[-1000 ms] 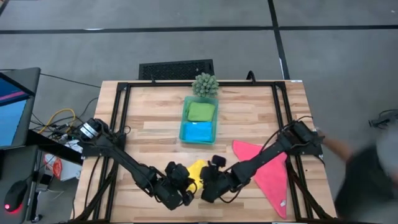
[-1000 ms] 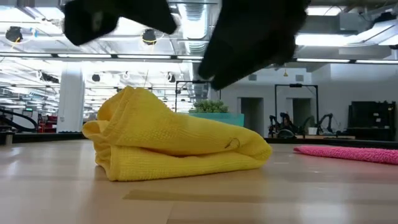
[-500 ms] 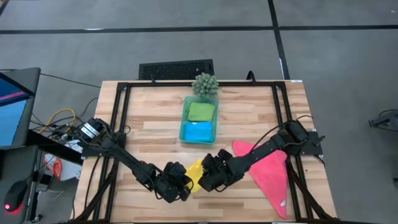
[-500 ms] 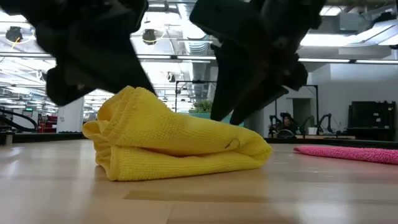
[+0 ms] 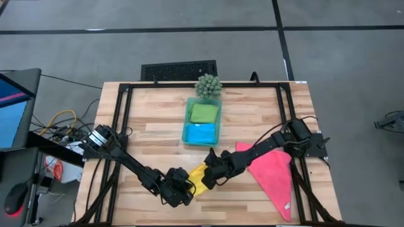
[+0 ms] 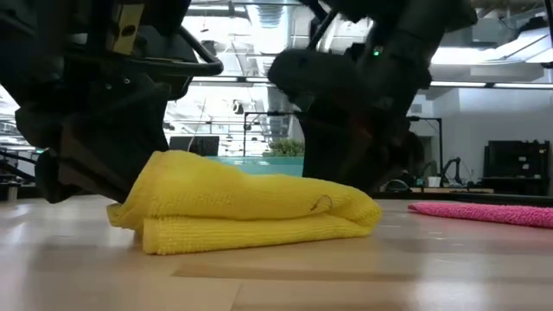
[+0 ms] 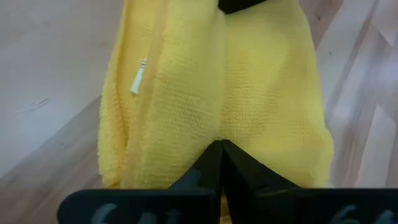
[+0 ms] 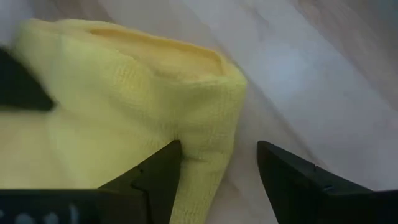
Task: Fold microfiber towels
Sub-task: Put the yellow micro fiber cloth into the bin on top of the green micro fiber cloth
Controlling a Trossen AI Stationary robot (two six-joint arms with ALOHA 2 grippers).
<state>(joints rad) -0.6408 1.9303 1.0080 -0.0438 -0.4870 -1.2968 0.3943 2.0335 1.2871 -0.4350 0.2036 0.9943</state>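
The robot's right gripper will next grab the towel by its folded end [image 5: 203, 170], to put the folded yellow towel into the teal tray [image 5: 187, 120].
The yellow towel [image 5: 198, 176] lies folded in several layers near the table's front edge, and from table height [image 6: 251, 212] it looks like a low flat bundle. My left gripper [image 7: 221, 148] is shut and rests on the towel's left end. My right gripper [image 8: 217, 155] is open at the towel's right end, with one finger [image 8: 163, 167] over the cloth and the other [image 8: 283, 168] over bare wood. The pink towel [image 5: 275, 174] lies spread flat at the right. Green [image 5: 204, 112] and blue [image 5: 201, 133] towels lie folded in the teal tray [image 5: 187, 120]. My left gripper presses its shut fingertips down on the top layer of the yellow towel near its left end [image 7: 211, 124], slanting down from the table's left and near side. The towel lies flat on the table under them. My right gripper stands astride the towel's folded right end [image 8: 211, 134]; I cannot tell whether it touches.
A small spiky green plant [image 5: 208, 85] stands behind the tray at the far edge. Black frame rails [image 5: 121, 120] run along the table's sides. Bare wood [image 5: 151, 135] lies between the tray and the left rail.
Both grippers have come down onto the yellow towel, the right one also moving toward the table's far edge. The towel's raised left hump has been pushed down flatter, and its left end has shifted slightly left. Its right end has stayed in place.
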